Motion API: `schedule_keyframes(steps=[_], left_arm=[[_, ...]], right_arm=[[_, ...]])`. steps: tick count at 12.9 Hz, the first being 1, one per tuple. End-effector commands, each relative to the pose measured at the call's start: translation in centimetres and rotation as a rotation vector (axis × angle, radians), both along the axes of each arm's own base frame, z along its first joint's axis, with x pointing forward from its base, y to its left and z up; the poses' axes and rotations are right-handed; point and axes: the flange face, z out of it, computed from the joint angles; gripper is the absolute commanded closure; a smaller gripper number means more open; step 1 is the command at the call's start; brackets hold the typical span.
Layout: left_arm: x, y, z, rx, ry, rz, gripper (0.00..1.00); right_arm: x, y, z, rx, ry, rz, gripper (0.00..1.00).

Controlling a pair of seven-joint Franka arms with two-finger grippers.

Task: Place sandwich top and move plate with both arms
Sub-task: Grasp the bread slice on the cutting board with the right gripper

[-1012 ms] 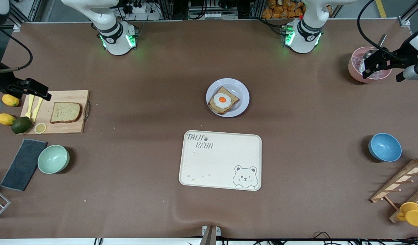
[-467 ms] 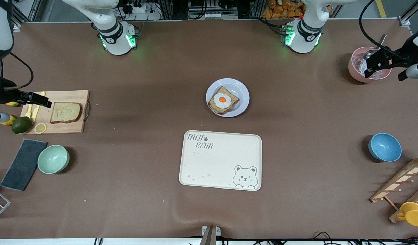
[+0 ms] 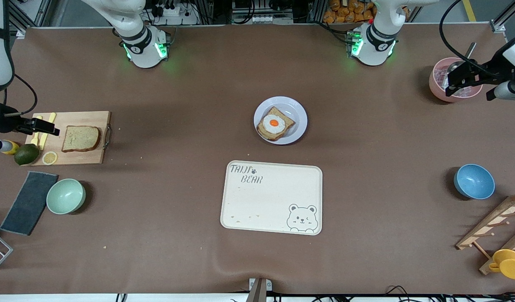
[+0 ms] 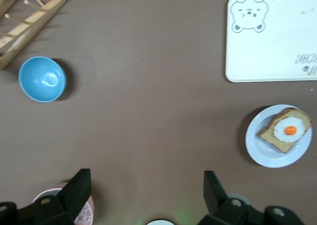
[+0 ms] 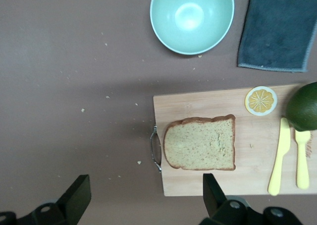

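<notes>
The robot's right gripper will next lay the sandwich top over the egg on the plate (image 3: pixel 297 113), so it will grab the sandwich top by its crust edge (image 3: pixel 84 126).
The sandwich top (image 3: pixel 81 138) lies flat on a wooden cutting board (image 3: pixel 85 157) at the right arm's end of the table; it also shows in the right wrist view (image 5: pixel 200 143). The plate (image 3: pixel 297 113) sits mid-table and holds a bread slice with a fried egg (image 3: pixel 275 123); the plate also shows in the left wrist view (image 4: pixel 257 148). My right gripper (image 3: pixel 43 126) hangs open and empty high over the board's outer end, with its fingers wide apart in the right wrist view (image 5: pixel 143 200). My left gripper (image 3: pixel 460 79) hangs open and empty over a pink bowl (image 3: pixel 439 86).
A cream bear-print tray (image 3: pixel 272 197) lies nearer the camera than the plate. A green bowl (image 3: pixel 65 196), dark cloth (image 3: pixel 29 202), avocado (image 3: pixel 26 154), lemon slice (image 3: pixel 50 157) and yellow cutlery (image 5: pixel 280 155) surround the bread. A blue bowl (image 3: pixel 474 181) and wooden rack (image 3: pixel 492 230) stand at the left arm's end.
My right gripper has shifted over the outer end of the cutting board, above the yellow cutlery. My left gripper has barely moved over the pink bowl. Nothing on the table has moved.
</notes>
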Motion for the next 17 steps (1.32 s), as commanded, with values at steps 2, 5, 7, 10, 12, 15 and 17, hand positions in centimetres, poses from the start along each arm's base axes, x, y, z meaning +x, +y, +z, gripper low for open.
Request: schedule_keyframes(steps=[2,5,7,10,12,15,17], left_arm=[[0.2,0.4,0.4,-0.045,-0.019,0.029,0.0],[0.4,0.8,0.5,-0.044,-0.032,0.036,0.0],[0.4,1.0,0.5,-0.046,-0.032,0.04,0.0],[0.5,1.2,0.5,-0.046,-0.033,0.043,0.0],[0.4,1.1,0.6,-0.049,-0.034,0.05,0.0],[0.1,0.7,0.9,-0.064,-0.037,0.05,0.0],[0.4,0.7,0.4,-0.065,-0.027,0.049,0.0]], right_arm=[[-0.3,-4.2,-5.9,0.064,0.004,0.018,0.1],[-1.5,-8.0,-10.6,0.122,0.008,0.05,0.19],[-2.1,-9.9,-13.1,0.135,-0.006,0.068,0.19],[-3.0,-11.5,-15.7,0.149,0.004,0.066,0.19],[-3.3,-12.4,-18.1,0.183,-0.033,0.094,0.19],[-4.1,-13.8,-19.6,0.201,-0.056,0.108,0.28],[-4.8,-14.5,-20.9,0.216,-0.052,0.12,0.28]])
